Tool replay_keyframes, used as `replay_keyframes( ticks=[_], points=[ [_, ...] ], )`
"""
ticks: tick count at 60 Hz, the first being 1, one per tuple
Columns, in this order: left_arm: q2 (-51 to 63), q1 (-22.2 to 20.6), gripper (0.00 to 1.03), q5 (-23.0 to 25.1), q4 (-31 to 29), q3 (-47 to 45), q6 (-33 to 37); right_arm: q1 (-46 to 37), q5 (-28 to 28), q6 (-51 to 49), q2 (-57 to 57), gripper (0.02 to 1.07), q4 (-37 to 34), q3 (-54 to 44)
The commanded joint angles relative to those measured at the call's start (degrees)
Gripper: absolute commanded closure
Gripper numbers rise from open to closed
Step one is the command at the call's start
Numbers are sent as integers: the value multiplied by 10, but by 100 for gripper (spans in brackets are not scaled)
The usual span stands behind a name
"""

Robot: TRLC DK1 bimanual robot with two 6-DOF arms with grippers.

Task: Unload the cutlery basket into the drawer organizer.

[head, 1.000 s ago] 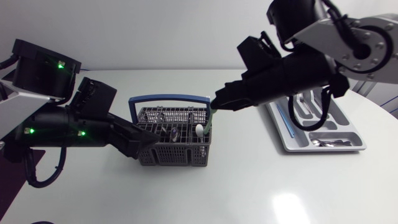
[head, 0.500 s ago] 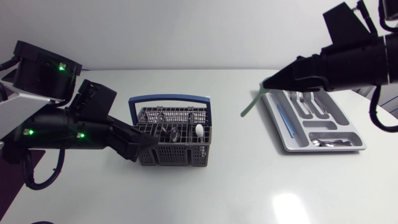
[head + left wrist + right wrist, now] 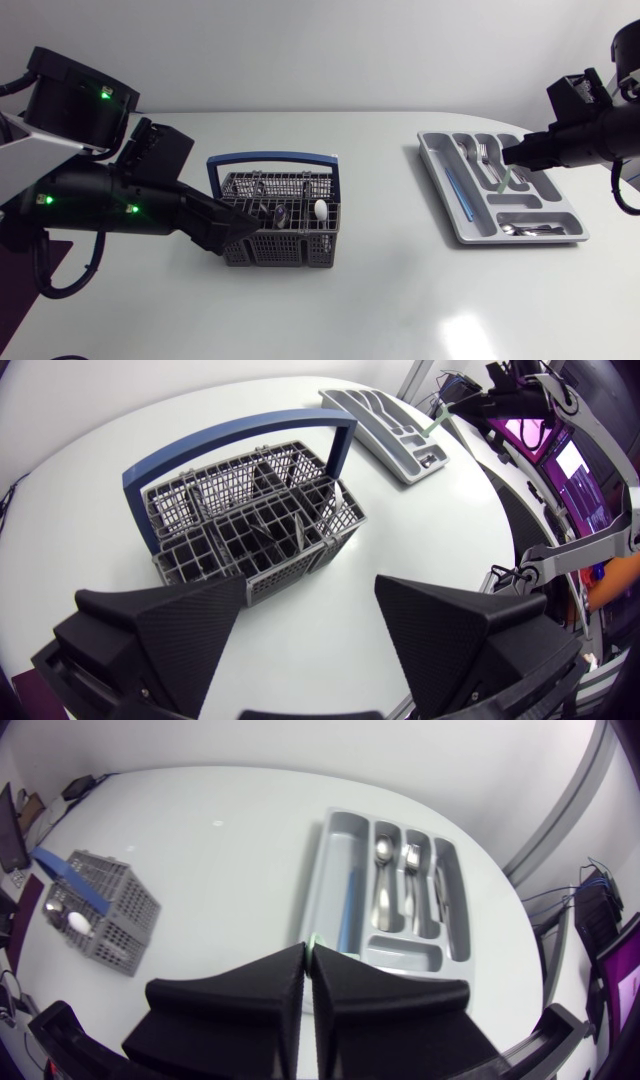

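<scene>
My left gripper grabs the thin metal cutlery piece by its end standing above the basket's grid next, since the grid closes around the cutlery piece.
The grey wire cutlery basket (image 3: pixel 281 247) with a blue handle stands left of the table's middle, with a white-tipped piece (image 3: pixel 320 211) and a dark piece in it. My left gripper (image 3: pixel 236 228) is open at its left side; in the left wrist view the basket (image 3: pixel 250 510) lies ahead of the spread fingers (image 3: pixel 170 622). The grey drawer organizer (image 3: pixel 433 170) lies at the right with forks and spoons in it. My right gripper (image 3: pixel 514 156) hangs above it, shut on a thin green utensil (image 3: pixel 504 181). Between the closed fingers only the green utensil's tip (image 3: pixel 315 941) shows over the organizer (image 3: pixel 315 870).
A blue piece (image 3: pixel 455 190) lies in the organizer's long left compartment, and small cutlery fills its front compartment (image 3: pixel 530 228). Bare white tabletop stretches between basket and organizer. The table's rounded edge runs close behind the organizer at the right.
My right arm has carried the green utensil from the basket's right corner across the table to above the organizer. The left arm has barely moved.
</scene>
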Motion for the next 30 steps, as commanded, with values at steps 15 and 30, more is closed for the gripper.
replay_keyframes(
  ticks=[15,30],
  points=[
    [8,-25,14,2,-7,19,-13,-65,139,-72,126,101,135,-55],
    [33,-34,16,0,-17,38,-20,-87,197,-90,220,99,221,-62]
  ],
)
